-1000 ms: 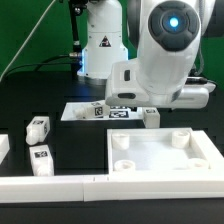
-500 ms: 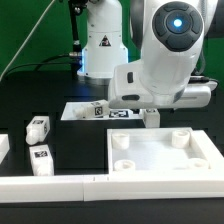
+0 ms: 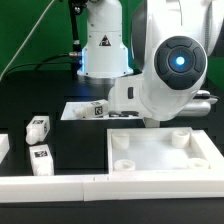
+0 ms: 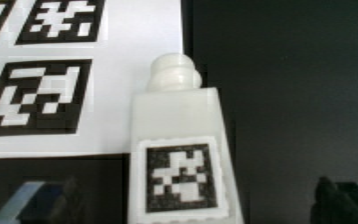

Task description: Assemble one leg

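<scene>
My gripper will grab the white leg by its tagged body (image 4: pixel 185 182) next, so its narrow tip stays free to enter the square tabletop.
In the wrist view a white leg (image 4: pixel 176 140) lies with one edge on the marker board (image 4: pixel 51 90), its narrow tip pointing away and its black-and-white tag facing up. My gripper (image 4: pixel 190 205) is open, with a dark finger (image 4: pixel 34 200) on one side of the leg and the other finger (image 4: pixel 345 200) well off the other side; neither touches it. In the exterior view my arm's wrist (image 3: pixel 170 75) hides the gripper and most of this leg, but part of the leg still shows just below the wrist. The white square tabletop (image 3: pixel 205 152) lies just in front of the arm.
Two more legs (image 3: pixel 38 127) (image 3: pixel 42 158) lie at the exterior view's left, and a small tagged part (image 3: pixel 98 108) sits on the marker board (image 3: pixel 80 108). A white wall (image 3: pixel 60 184) runs along the front. Another white piece (image 3: pixel 3 146) shows at the left edge.
My arm has tilted the gripper over the leg at the marker board's right end; that leg was visible in the exterior view before and is now mostly hidden behind the wrist.
</scene>
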Controlling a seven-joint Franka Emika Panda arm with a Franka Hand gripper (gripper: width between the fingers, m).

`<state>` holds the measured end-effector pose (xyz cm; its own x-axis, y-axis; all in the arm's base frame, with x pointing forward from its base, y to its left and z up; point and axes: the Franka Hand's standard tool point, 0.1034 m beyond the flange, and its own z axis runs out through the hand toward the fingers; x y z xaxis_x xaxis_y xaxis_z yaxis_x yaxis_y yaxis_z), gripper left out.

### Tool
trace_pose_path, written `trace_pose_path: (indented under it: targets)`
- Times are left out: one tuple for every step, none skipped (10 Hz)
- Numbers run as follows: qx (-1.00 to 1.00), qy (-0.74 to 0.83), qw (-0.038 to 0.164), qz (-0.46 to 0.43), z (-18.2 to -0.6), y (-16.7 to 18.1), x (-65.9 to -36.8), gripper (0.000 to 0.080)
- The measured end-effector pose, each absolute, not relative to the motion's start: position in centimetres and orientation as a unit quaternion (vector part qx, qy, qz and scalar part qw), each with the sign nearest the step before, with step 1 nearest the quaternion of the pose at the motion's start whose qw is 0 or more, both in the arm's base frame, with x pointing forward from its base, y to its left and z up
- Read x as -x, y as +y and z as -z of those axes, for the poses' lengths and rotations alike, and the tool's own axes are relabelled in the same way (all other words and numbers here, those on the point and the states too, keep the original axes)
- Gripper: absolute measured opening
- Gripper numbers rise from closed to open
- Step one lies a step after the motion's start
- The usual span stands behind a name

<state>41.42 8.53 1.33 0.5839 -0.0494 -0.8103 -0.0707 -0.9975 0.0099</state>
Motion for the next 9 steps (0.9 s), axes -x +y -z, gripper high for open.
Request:
trace_pose_path:
  targets:
    - [0.89, 0.034, 0.012, -0.455, -1.3, 8.5, -41.4, 0.0649]
    - [0.89, 0.034, 0.012, -0.455, -1.3, 8.5, -41.4, 0.0649]
    - [0.89, 0.034, 0.012, -0.455, -1.3, 8.5, -41.4, 0.0649]
    - [0.89, 0.035, 0.012, -0.455, -1.3, 8.4, -41.4, 0.0549]
    - [0.89, 0.035, 0.012, -0.455, -1.3, 8.4, -41.4, 0.0549]
    - [0.89, 0.035, 0.012, -0.455, -1.3, 8.4, -41.4, 0.0367]
    - [0.89, 0.035, 0.012, -0.455, -1.3, 8.4, -41.4, 0.0284]
    - [0.89, 0.034, 0.012, -0.454, -1.5, 8.4, -41.6, 0.0284]
    - [0.892, 0.033, 0.015, -0.45, -2.6, 8.6, -42.0, 0.0284]
